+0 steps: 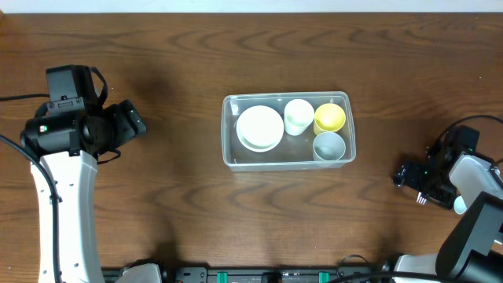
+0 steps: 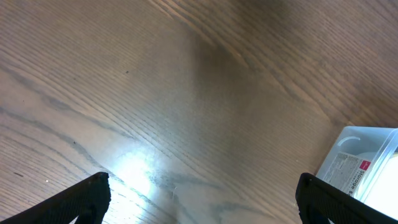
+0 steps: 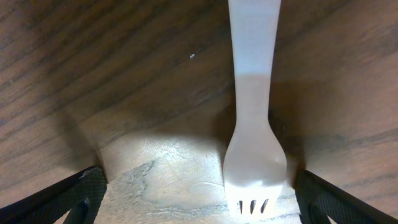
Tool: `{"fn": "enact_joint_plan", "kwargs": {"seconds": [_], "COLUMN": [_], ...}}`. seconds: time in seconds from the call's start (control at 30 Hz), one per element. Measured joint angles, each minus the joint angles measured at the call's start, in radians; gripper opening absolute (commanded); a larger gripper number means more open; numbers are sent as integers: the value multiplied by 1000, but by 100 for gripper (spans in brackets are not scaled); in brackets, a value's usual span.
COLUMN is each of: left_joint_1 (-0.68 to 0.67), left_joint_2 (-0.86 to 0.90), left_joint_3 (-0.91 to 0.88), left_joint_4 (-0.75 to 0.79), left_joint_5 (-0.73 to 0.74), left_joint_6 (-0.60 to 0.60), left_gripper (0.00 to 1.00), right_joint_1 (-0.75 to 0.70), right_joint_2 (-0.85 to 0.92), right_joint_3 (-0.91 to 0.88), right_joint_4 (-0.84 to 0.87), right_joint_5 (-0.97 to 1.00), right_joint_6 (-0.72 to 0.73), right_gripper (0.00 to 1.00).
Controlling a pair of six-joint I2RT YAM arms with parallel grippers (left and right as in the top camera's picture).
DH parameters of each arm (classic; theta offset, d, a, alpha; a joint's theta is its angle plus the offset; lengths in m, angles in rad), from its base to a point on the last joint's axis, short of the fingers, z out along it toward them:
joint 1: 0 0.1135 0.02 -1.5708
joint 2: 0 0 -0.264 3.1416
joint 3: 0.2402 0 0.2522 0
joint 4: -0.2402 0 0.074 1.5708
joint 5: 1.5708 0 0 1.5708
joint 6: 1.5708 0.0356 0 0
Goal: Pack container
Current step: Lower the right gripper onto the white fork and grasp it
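Note:
My fingers are at the table, level with the fork's head (image 1: 422, 198) (image 3: 255, 168). My right gripper should close on it now.
The clear plastic container (image 1: 230, 154) sits at the table's middle, holding a white plate (image 1: 259, 127), a white cup (image 1: 298, 116), a yellow cup (image 1: 329, 118) and a grey bowl (image 1: 329, 146). Its corner shows in the left wrist view (image 2: 364, 165). My left gripper (image 2: 202, 199) is open and empty over bare wood, left of the container (image 1: 130, 122). My right gripper (image 3: 199, 196) is open, low over a white plastic fork (image 3: 255, 124) lying flat on the table between the fingers, closer to the right finger. In the overhead view the right gripper (image 1: 409, 179) is at the far right.
The wooden table (image 1: 196, 220) spreads around the container. Black cables trail by both arm bases at the left and right edges.

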Motion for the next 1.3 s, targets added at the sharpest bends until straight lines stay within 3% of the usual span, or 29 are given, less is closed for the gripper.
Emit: {"fn": "enact_joint_plan", "kwargs": {"seconds": [0.13, 0.37, 0.8, 1.3], "left_joint_1": [0, 0, 0, 0], "left_joint_2": [0, 0, 0, 0], "left_joint_3": [0, 0, 0, 0], "left_joint_4": [0, 0, 0, 0], "left_joint_5": [0, 0, 0, 0], "left_joint_6": [0, 0, 0, 0], "left_gripper": [95, 95, 95, 95], "right_joint_1": [0, 0, 0, 0], "right_joint_2": [19, 33, 35, 35], "right_joint_3": [17, 32, 34, 34], "right_joint_4": [0, 16, 22, 22], "right_joint_5": [0, 0, 1, 1], "right_joint_6": [-5, -6, 6, 10], "right_gripper": [93, 66, 36, 27]}}
